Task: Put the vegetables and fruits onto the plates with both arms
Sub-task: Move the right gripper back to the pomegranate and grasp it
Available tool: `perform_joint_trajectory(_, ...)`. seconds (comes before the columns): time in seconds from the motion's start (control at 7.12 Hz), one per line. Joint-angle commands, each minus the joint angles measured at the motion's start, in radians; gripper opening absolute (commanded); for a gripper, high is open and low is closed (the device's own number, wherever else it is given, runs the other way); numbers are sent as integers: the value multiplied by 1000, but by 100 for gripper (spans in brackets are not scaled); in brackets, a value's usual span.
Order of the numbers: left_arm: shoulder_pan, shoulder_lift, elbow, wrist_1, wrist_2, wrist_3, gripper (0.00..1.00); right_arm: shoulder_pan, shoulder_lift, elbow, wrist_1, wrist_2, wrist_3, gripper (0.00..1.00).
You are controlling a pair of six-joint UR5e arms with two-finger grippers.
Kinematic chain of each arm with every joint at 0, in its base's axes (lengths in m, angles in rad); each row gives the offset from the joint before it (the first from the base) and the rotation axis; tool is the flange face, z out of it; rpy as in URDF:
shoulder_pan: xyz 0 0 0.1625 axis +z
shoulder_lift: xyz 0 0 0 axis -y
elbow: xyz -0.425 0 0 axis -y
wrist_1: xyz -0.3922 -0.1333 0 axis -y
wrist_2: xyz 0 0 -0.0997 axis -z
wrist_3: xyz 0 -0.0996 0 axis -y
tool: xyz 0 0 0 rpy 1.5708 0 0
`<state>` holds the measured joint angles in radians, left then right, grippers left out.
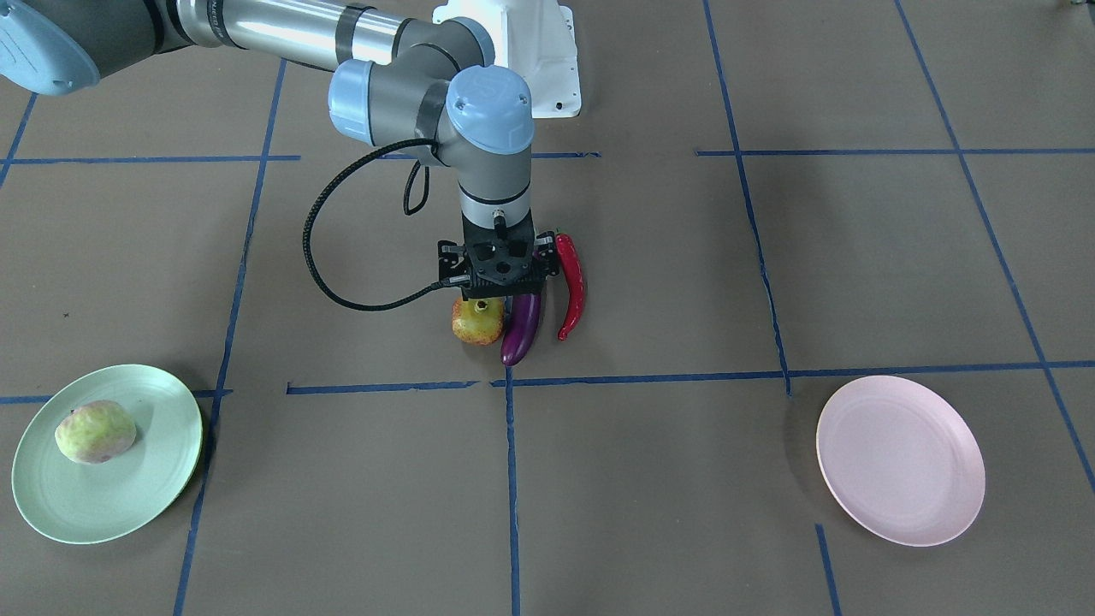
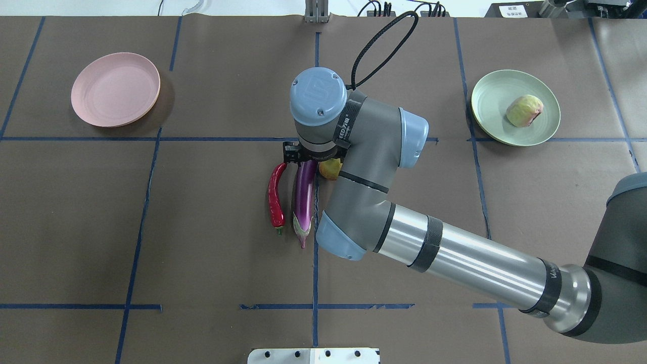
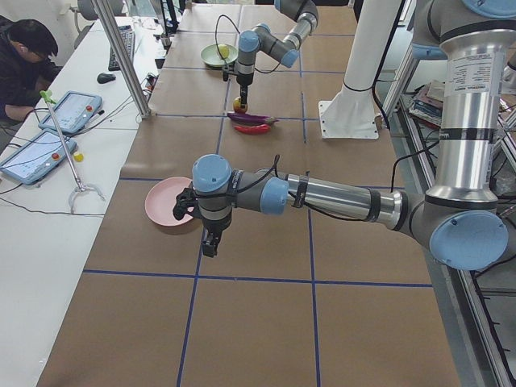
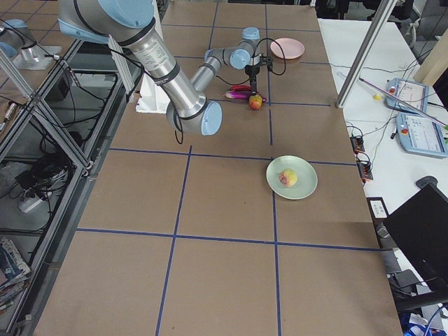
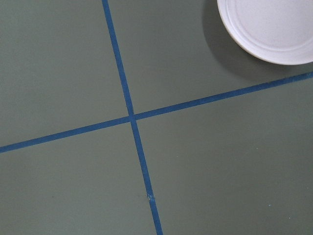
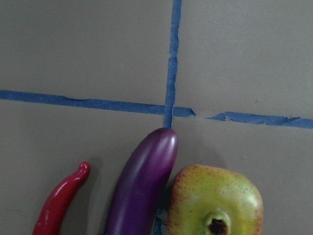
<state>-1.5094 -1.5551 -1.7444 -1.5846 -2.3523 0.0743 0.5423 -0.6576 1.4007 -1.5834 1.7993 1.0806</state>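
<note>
Next, my right gripper grabs the yellow-green and orange-red fruit by its round body [image 1: 475,325] to set the fruit on the mint green plate [image 1: 128,505].
My right gripper [image 1: 494,295] hangs just above the yellow-green and orange-red fruit [image 1: 475,325] and the tip of the purple eggplant [image 1: 522,329], its links spread open and holding nothing. The red chili [image 1: 573,287] lies beside the eggplant. The right wrist view shows the fruit [image 6: 215,200], eggplant [image 6: 142,191] and chili [image 6: 61,205] close below. The pale green fruit [image 1: 95,432] lies on the mint green plate [image 1: 128,505]. The pink plate [image 1: 898,462] holds nothing. My left gripper [image 3: 208,246] hovers over bare table, well away from the pink plate [image 3: 161,210]; I cannot tell whether it is open or shut.
The white base block [image 1: 530,51] stands at the robot's side of the table. Blue tape lines [image 1: 511,479] grid the brown table cover. An operator [image 3: 20,56] sits at a side desk with tablets. A metal post [image 3: 121,56] stands by that table edge.
</note>
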Motion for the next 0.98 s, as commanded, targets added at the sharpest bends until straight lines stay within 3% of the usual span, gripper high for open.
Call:
perform_joint_trajectory(0.0, 0, 1, 0, 0, 1, 1, 100, -1, -3, -16, -7, -18, -79, 100)
perform_joint_trajectory(0.84, 0, 6, 0, 0, 1, 1, 100, -13, -16, -42, -37, -37, -122, 100)
